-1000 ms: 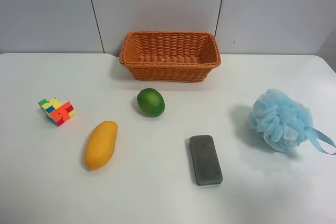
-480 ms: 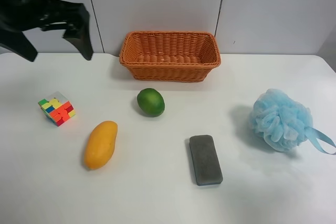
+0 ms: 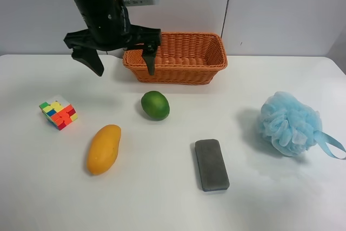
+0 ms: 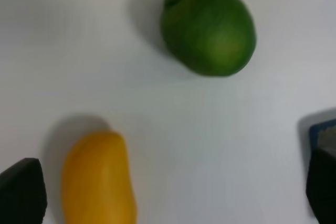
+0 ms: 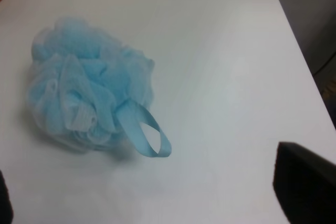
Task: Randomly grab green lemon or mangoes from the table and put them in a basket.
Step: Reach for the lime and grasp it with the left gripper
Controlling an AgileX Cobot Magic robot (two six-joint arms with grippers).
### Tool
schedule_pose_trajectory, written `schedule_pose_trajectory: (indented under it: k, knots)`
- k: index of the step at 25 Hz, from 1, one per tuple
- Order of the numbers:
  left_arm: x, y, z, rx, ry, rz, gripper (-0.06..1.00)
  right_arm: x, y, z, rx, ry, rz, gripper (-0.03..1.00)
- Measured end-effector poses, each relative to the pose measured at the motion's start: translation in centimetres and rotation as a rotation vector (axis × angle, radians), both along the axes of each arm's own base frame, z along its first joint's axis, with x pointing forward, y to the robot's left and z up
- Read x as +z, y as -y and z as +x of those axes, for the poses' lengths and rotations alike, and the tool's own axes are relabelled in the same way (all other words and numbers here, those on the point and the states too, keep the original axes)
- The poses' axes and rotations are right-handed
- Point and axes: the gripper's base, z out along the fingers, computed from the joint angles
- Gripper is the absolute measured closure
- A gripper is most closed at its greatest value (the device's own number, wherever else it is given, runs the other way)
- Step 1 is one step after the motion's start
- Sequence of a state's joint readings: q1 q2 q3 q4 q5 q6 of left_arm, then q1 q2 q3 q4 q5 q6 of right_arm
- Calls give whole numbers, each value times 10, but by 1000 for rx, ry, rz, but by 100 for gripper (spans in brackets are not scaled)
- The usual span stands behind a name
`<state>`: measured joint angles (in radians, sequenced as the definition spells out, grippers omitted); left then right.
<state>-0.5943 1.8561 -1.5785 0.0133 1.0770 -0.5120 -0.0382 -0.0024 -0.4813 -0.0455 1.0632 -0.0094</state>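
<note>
Next, my left gripper grabs the green lemon by its plump rounded middle [image 3: 155,105] to get it into the basket [image 3: 174,57].
The green lemon [image 3: 155,105] lies on the white table [image 3: 162,198] in front of the orange-brown wicker basket [image 3: 174,57]. The yellow-orange mango [image 3: 104,148] lies nearer and to its left. My left gripper [image 3: 120,62] hangs open and empty above the table, by the basket's front left corner. The left wrist view shows the lemon [image 4: 208,27] and the mango [image 4: 98,180] below, between the spread fingertips [image 4: 22,190]. My right gripper [image 5: 157,200] is open and empty over the table near a blue bath pouf [image 5: 86,93]; it is outside the exterior high view.
A multicoloured puzzle cube [image 3: 58,114] sits at the left. A grey sponge block [image 3: 211,164] lies at the centre front. The blue mesh bath pouf [image 3: 290,124] with a ribbon loop sits at the right. A grey wall stands behind the table.
The left arm has come into the exterior high view from the upper left and moved right, so its open gripper now hangs by the basket's front left corner. The objects have not moved.
</note>
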Motion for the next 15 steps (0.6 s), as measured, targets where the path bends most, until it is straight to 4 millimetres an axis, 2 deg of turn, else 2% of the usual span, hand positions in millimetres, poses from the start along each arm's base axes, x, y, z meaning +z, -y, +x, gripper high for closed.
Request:
schedule_pose_trajectory:
  k: [7, 8, 15]
  knots:
    - [-36, 19, 23, 27, -3, -25, -5, 0, 0, 0, 0, 0, 0, -3]
    - [-36, 19, 23, 27, -3, -25, -5, 0, 0, 0, 0, 0, 0, -3]
    - [-71, 29, 33, 47, -36, -40, -5, 0, 0, 0, 0, 0, 0, -3]
